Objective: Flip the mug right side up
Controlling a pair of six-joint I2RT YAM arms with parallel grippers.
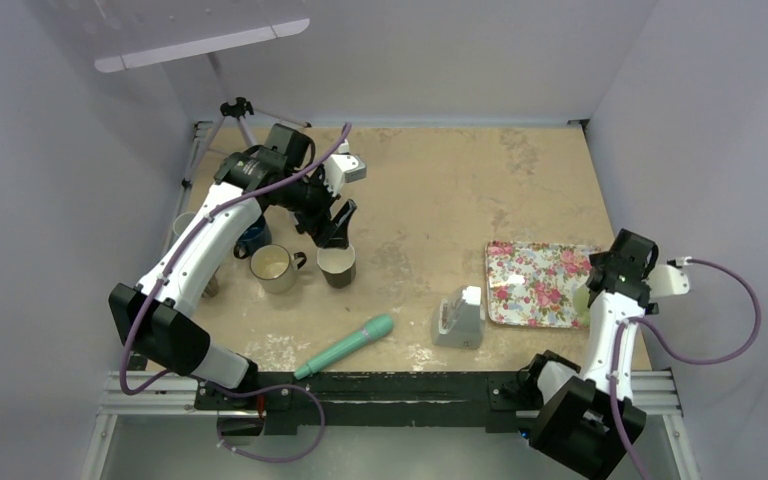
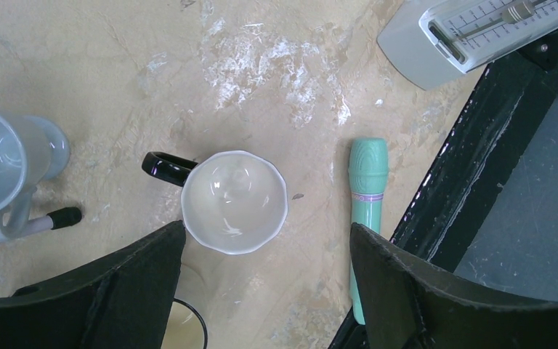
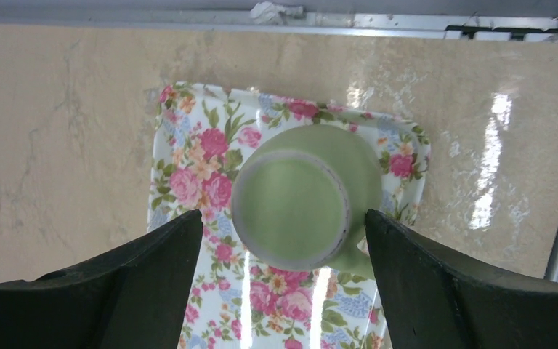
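Observation:
My right gripper grabs the green mug [image 3: 290,207] by its handle [image 3: 356,262] next, since the mug's body stays free for my left gripper to turn it right side up.
The green mug [image 3: 290,207] stands upside down, base up, on the floral tray [image 3: 189,182], at the tray's right edge in the top view [image 1: 582,300]. My right gripper [image 3: 283,218] is open right above it, one finger on each side of the mug; I cannot tell whether they touch it. The arm hides most of the mug in the top view, where the right gripper [image 1: 605,280] points down. My left gripper [image 2: 267,240] is open and empty at the far left, above a dark mug with a white inside [image 2: 234,201], which stands upright [image 1: 337,265].
A cream mug [image 1: 273,267], a blue mug [image 1: 252,238] and a pale mug [image 2: 0,167] stand upright at the left by a tripod [image 1: 235,110]. A teal flashlight [image 1: 345,346] and a small grey metronome [image 1: 458,318] lie near the front rail.

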